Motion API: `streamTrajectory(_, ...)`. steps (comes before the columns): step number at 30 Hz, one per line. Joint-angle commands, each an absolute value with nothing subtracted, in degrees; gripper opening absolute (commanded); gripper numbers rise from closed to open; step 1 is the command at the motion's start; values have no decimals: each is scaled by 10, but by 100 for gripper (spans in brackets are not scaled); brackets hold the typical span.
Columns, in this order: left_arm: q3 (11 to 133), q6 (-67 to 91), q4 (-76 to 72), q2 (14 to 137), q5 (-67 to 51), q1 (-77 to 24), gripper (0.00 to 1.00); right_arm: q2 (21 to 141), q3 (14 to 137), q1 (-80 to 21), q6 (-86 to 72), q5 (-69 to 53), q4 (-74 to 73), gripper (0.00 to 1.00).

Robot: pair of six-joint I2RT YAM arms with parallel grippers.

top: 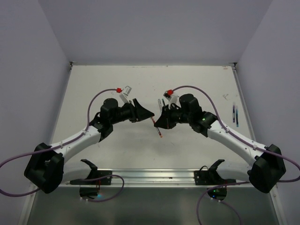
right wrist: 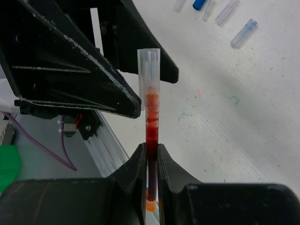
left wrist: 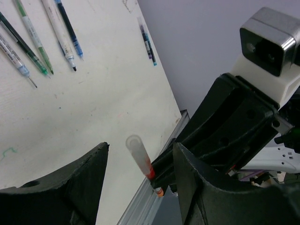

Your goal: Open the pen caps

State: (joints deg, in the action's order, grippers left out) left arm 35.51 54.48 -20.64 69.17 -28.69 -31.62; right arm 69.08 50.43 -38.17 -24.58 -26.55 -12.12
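My left gripper should grab the red pen's clear cap (top: 152, 118) (left wrist: 138, 153) next and leave the pen's body to my right gripper. Then it can pull the cap off.
My right gripper (right wrist: 150, 152) is shut on a red pen (right wrist: 151, 133), holding its barrel with the clear pen cap (right wrist: 148, 70) pointing away, still on the pen. In the left wrist view that cap (left wrist: 136, 152) stands between the fingers of my left gripper (left wrist: 140, 151), which is open, with a gap on both sides of the cap. From above, the two grippers meet over the table's middle, left (top: 147, 114) and right (top: 157, 122), with the red pen (top: 159, 130) slanting down below them.
Several uncapped pens (left wrist: 44, 40) lie side by side, and two more pens (left wrist: 147, 41) lie apart near the table edge. Loose clear caps (right wrist: 243, 33) and a blue cap (right wrist: 200, 3) lie on the table beyond the held pen. Two pens (top: 234, 114) lie at the right edge.
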Motion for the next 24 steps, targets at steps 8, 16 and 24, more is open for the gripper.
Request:
streamTrajectory(8,388,541,-225,701,-295,-315,56,707,516,-417,-251,-220,-97,0)
streamTrajectory(16,381,543,-224,695,-294,-314,52,700,511,-418,-263,-181,-78,0)
streamTrajectory(24,384,549,-231,699,-294,-314,40,704,508,-423,-271,-178,-69,0)
